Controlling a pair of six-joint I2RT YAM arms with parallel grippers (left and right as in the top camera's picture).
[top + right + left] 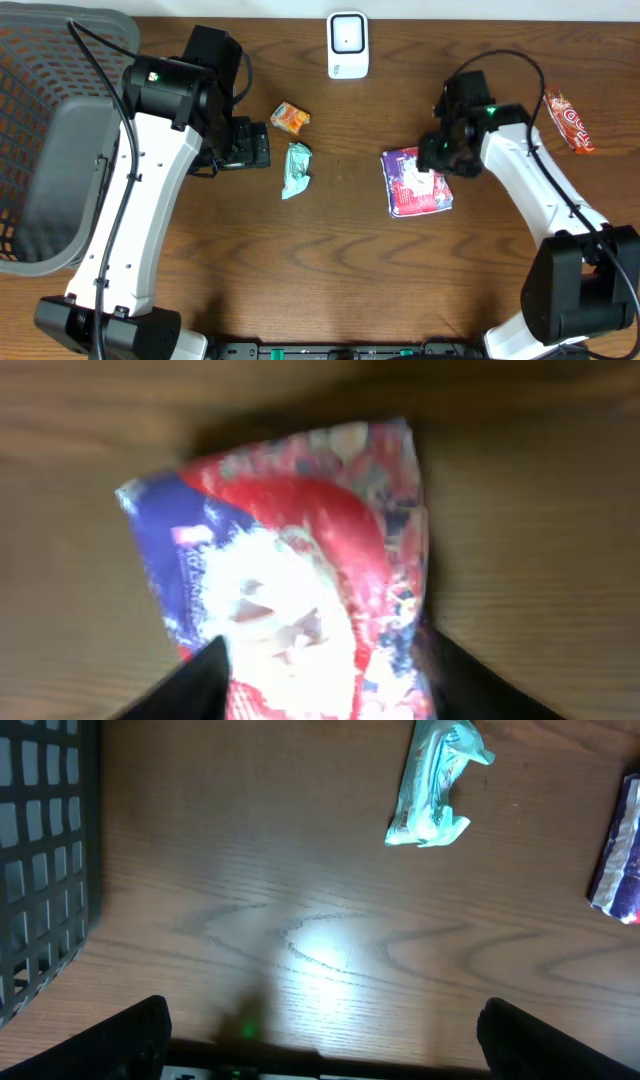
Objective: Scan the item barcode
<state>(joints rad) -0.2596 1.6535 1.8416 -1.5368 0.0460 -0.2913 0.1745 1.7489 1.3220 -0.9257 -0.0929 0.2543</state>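
Observation:
The packet of liners needs flipping for barcode scanning, so my right gripper should next grab its edge at the packet's near left corner and leave the rest free.
A red, blue and purple packet of liners lies flat on the wooden table, right of centre. My right gripper (437,162) hangs over its far right corner. In the right wrist view the packet (300,550) fills only part of the frame, with bare wood on both sides, and the right gripper (320,685) stands open, a dark finger (185,690) on each side of the packet. The white barcode scanner (347,45) stands at the back edge, centre. My left gripper (245,145) is open wide over bare wood (320,1040), nothing between its fingers.
A teal packet (297,168) (432,785) and an orange packet (290,118) lie beside the left gripper. At the far right lies a red bar (568,120). The table's left end holds a dark mesh basket (50,150) (40,870).

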